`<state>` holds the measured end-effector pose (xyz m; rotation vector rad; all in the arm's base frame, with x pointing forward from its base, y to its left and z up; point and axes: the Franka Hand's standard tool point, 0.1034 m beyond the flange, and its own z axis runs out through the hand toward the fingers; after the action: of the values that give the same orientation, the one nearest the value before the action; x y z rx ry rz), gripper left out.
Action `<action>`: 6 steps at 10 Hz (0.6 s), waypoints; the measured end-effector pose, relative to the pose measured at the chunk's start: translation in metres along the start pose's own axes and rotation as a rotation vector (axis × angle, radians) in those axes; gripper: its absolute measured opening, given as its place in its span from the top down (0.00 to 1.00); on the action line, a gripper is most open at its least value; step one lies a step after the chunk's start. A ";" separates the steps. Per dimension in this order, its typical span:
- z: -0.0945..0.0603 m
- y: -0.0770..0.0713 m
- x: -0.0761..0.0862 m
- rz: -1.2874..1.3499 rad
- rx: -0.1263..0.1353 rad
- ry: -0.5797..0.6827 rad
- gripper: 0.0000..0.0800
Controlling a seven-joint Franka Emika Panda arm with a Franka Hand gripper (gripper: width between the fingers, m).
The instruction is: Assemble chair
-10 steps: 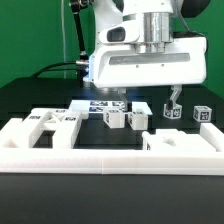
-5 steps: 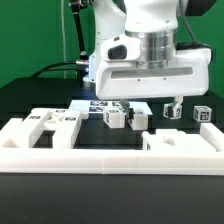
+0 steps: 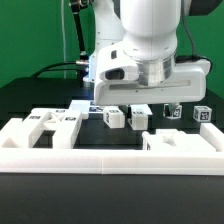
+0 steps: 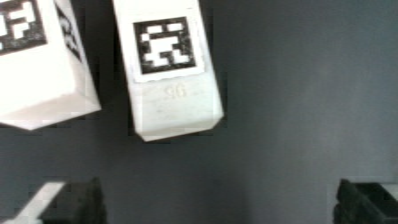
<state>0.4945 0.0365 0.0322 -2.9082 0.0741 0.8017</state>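
I need to fit the white chair piece to the low white plate with the round opening, so next I should grab it with my gripper by its plain end past the tag [image 4: 176, 107].
In the wrist view two white pieces with black-and-white tags, one [image 4: 173, 70] and another [image 4: 39, 65], lie side by side on the dark table ahead of my gripper [image 4: 222, 205]. Its dark fingertips [image 4: 71, 203] stand wide apart with nothing between them. In the exterior view the arm's white hand [image 3: 150, 75] hangs low over two small white pieces, one [image 3: 113, 117] and another [image 3: 139, 118], and its fingertips show just below it. A slotted white panel [image 3: 50, 122] lies at the exterior view's left. Two tagged cubes, one [image 3: 172, 112] and another [image 3: 203, 114], sit at the right.
A low white border rail [image 3: 110, 152] runs along the front with a raised block [image 3: 180, 143] at the exterior view's right. The marker board [image 3: 92, 104] lies behind the small pieces. Black cables hang at the back left.
The hand has come down a little and turned about its wrist. The parts on the table have not moved.
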 end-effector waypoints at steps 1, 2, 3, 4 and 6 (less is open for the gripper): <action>0.004 0.007 -0.009 0.010 0.004 -0.093 0.19; 0.006 0.011 -0.011 0.018 0.006 -0.161 0.19; 0.008 0.010 -0.010 0.017 0.009 -0.203 0.19; 0.011 0.009 -0.013 0.016 0.013 -0.276 0.19; 0.014 0.010 -0.005 0.013 0.014 -0.279 0.19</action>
<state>0.4822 0.0287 0.0222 -2.7541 0.0713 1.1932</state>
